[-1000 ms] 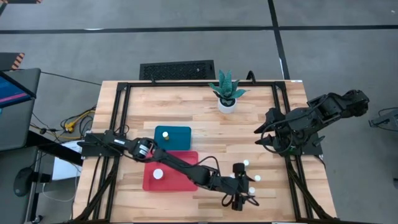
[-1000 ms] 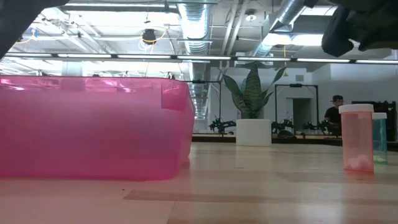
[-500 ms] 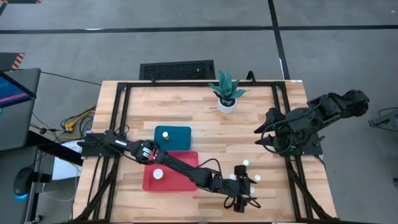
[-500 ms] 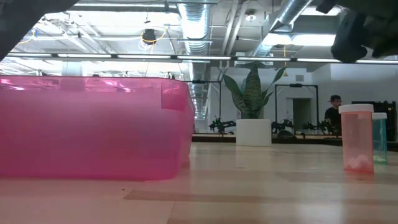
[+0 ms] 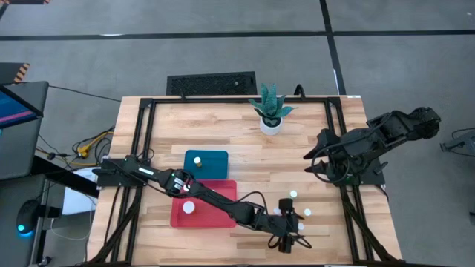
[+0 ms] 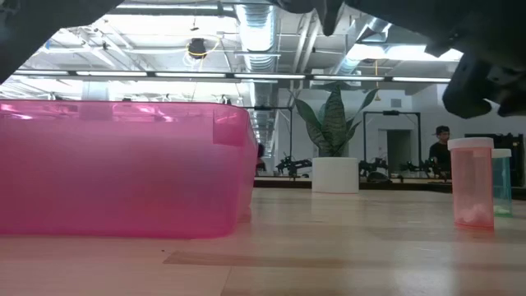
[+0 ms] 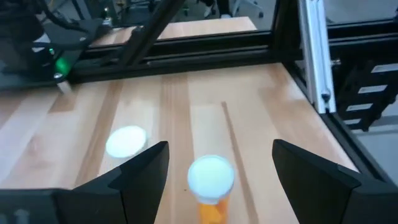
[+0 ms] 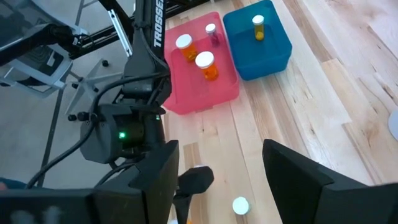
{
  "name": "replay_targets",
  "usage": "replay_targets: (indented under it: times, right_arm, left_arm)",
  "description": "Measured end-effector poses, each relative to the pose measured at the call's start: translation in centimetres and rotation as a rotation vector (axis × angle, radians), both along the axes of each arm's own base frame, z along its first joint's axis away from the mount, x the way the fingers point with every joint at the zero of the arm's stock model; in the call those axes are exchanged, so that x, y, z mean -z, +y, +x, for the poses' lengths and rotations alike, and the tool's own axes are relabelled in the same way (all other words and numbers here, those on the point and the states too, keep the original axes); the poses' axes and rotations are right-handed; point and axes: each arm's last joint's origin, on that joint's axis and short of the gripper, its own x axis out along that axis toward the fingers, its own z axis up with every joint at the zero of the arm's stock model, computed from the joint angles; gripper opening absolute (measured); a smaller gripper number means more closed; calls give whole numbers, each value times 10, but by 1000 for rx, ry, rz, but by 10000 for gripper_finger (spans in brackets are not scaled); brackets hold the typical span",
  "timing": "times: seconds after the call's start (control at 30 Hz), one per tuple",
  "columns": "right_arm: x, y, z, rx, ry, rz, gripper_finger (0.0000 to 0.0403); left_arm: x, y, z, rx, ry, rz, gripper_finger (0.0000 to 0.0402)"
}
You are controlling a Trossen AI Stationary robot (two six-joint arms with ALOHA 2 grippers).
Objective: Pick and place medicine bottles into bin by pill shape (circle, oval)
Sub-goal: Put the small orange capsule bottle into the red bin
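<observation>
The amber medicine bottle will be grabbed next by its white cap [image 5: 300,226] with my left gripper. Then it can go in the red bin [image 5: 211,211].
My left gripper [image 5: 288,221] is open near the table's front right, among a few small white-capped medicine bottles [image 5: 306,213]. In the left wrist view its fingers stand on either side of an upright amber bottle with a white cap [image 7: 211,180] without touching it. A second white cap [image 7: 126,140] stands beside it. The low view shows two upright bottles [image 6: 471,182] on the table, with the gripper [image 6: 485,74] above them. My right gripper [image 5: 315,159] is open and empty at the table's right edge.
A red bin [image 5: 215,216] and a blue bin [image 5: 217,160] sit left of centre. The right wrist view shows three bottles in the red bin [image 8: 186,99] and one in the blue bin [image 8: 273,53]. A white pot with a green plant [image 5: 271,111] stands at the far edge.
My left gripper has come down toward the bottles at the front right and shifted slightly toward the table's right edge. The bottles have stayed in place.
</observation>
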Motion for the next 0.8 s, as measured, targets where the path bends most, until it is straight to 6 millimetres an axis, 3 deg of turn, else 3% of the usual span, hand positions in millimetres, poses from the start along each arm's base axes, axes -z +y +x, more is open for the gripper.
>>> replay_targets:
  times: [0.8]
  right_arm:
    - [0, 1, 0, -34, 1, -8, 240]
  left_arm:
    - [5, 7, 0, -1, 39, 69, 279]
